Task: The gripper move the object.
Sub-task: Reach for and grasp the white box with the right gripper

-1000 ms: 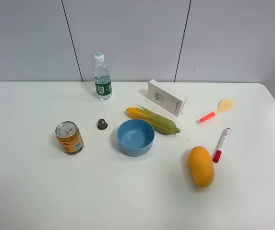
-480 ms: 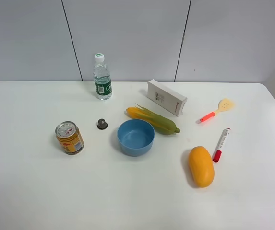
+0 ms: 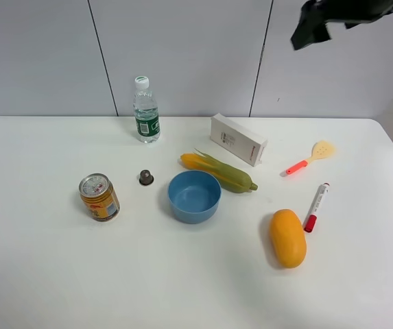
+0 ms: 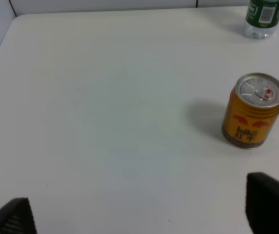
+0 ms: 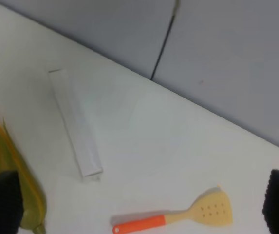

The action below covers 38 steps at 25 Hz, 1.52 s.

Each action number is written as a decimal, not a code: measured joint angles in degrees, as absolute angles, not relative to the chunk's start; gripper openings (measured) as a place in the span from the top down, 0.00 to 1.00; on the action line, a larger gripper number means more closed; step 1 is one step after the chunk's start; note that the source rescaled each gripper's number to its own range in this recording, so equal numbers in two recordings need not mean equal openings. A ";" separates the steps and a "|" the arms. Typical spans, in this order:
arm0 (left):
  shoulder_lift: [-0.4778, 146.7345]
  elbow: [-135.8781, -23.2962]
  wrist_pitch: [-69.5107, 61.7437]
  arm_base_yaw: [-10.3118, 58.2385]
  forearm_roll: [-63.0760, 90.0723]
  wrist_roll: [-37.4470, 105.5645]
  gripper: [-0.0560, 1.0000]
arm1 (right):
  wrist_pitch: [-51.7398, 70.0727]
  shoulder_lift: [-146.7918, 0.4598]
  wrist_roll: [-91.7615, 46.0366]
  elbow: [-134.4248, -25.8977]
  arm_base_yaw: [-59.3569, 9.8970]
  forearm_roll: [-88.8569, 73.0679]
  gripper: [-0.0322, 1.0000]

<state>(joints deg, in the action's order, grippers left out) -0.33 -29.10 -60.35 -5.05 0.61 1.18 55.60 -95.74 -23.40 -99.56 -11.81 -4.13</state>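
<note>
I should move the long white cardboard box next, so my right gripper will grab it by its long printed side [image 3: 234, 143], across its narrow top [image 3: 240, 129].
The long white cardboard box [image 3: 238, 140] lies at the back of the table, just behind the corn cob [image 3: 220, 173]. My right gripper [image 3: 311, 27] hangs high above the table at the top right, up and to the right of the box and well clear of it. In the right wrist view the right gripper [image 5: 140, 202] is wide open and empty, with the box [image 5: 76, 124] beneath and ahead of it. My left gripper [image 4: 142, 212] is open and empty over bare table and does not show in the exterior view.
A blue bowl [image 3: 194, 196], a mango [image 3: 287, 237], a red-capped marker [image 3: 317, 205] and a yellow spatula [image 3: 311, 157] lie near the box. A yellow can [image 3: 99, 197], a small grey cap [image 3: 146, 177] and a water bottle [image 3: 146, 111] stand on the left.
My right arm has come into the exterior view from the top right and moved left. Nothing on the table has moved.
</note>
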 joint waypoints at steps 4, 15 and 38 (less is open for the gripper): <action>-0.33 -29.10 -60.35 -5.05 0.61 1.18 0.00 | 52.17 -102.15 -21.68 -99.56 -16.15 0.46 0.00; -0.33 -29.10 -60.35 -5.05 0.61 1.18 0.00 | 49.34 -117.66 -24.68 -99.56 -16.65 1.50 0.00; -0.33 -29.10 -60.35 -5.05 0.61 1.18 0.00 | 36.01 -130.22 -28.61 -99.56 -16.65 -7.37 0.06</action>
